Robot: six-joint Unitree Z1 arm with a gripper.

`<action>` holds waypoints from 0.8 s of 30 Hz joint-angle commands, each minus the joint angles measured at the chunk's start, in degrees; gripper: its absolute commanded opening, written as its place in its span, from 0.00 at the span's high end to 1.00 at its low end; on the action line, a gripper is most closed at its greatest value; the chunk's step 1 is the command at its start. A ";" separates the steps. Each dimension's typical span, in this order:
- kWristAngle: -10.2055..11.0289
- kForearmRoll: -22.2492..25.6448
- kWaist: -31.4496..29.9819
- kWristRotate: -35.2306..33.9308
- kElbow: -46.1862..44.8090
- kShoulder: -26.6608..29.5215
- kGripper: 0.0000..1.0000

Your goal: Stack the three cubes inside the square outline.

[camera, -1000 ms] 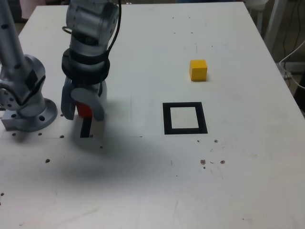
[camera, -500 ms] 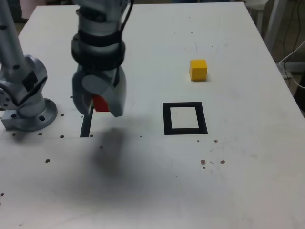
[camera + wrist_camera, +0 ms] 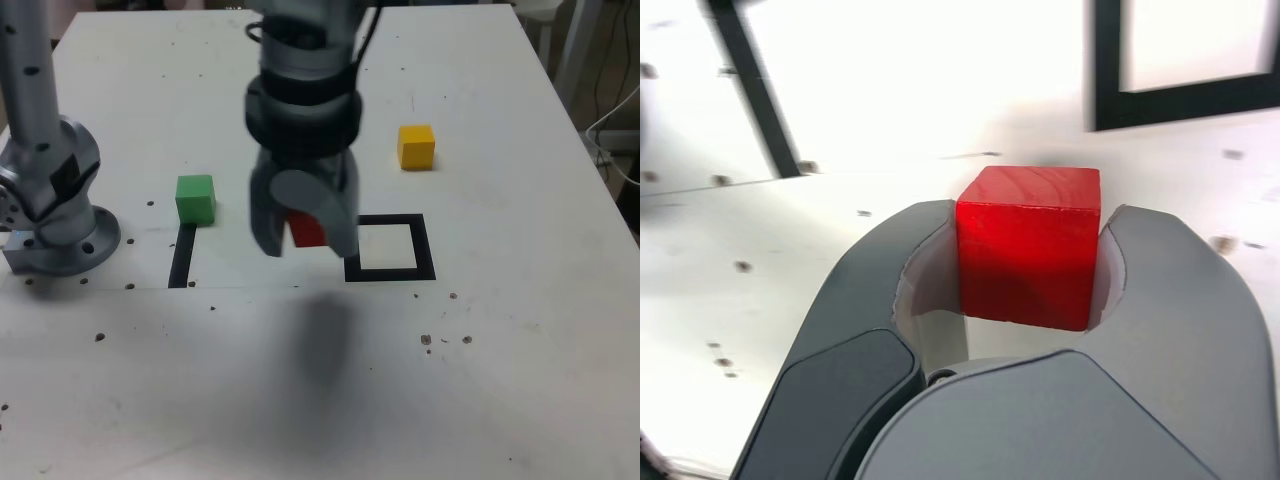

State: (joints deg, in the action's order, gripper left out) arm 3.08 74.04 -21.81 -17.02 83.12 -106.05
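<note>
My gripper should move the red cube (image 3: pixel 307 229) about 9 cm across, over the square outline (image 3: pixel 388 247), and lower it about 8 cm first, before letting go: the cube hangs above and beside the square outline, so if I opened now, the cube would fall short.
My gripper (image 3: pixel 305 232) hangs above the table, shut on the red cube (image 3: pixel 307 229), just to the exterior view's left of the square outline (image 3: pixel 388 247). The wrist view shows the red cube (image 3: pixel 1030 245) clamped between both jaws, with a corner of the square outline (image 3: pixel 1160 95) beyond it. The green cube (image 3: pixel 196 199) sits on the table at the exterior view's left, by the end of a black strip. Behind the outline, toward the exterior view's right, the yellow cube (image 3: pixel 416 146) rests alone.
The arm's grey base (image 3: pixel 55 215) is bolted at the exterior view's left edge. A short black strip (image 3: pixel 182 257) lies in front of the green cube. Small screw holes dot the white table (image 3: pixel 480 380). Cables hang off its right edge.
The gripper has lifted the red cube from beside the black strip and carried it to the exterior view's right, up to the square outline. The green cube, hidden before, is now in view.
</note>
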 commanded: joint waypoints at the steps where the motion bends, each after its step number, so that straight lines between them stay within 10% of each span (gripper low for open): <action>1: 0.06 0.20 -0.08 -0.19 2.40 -2.22 0.72; 24: 0.26 -1.20 6.61 2.44 7.28 -11.35 0.72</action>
State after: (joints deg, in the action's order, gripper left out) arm 3.23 73.10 -15.42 -14.76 90.45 -117.06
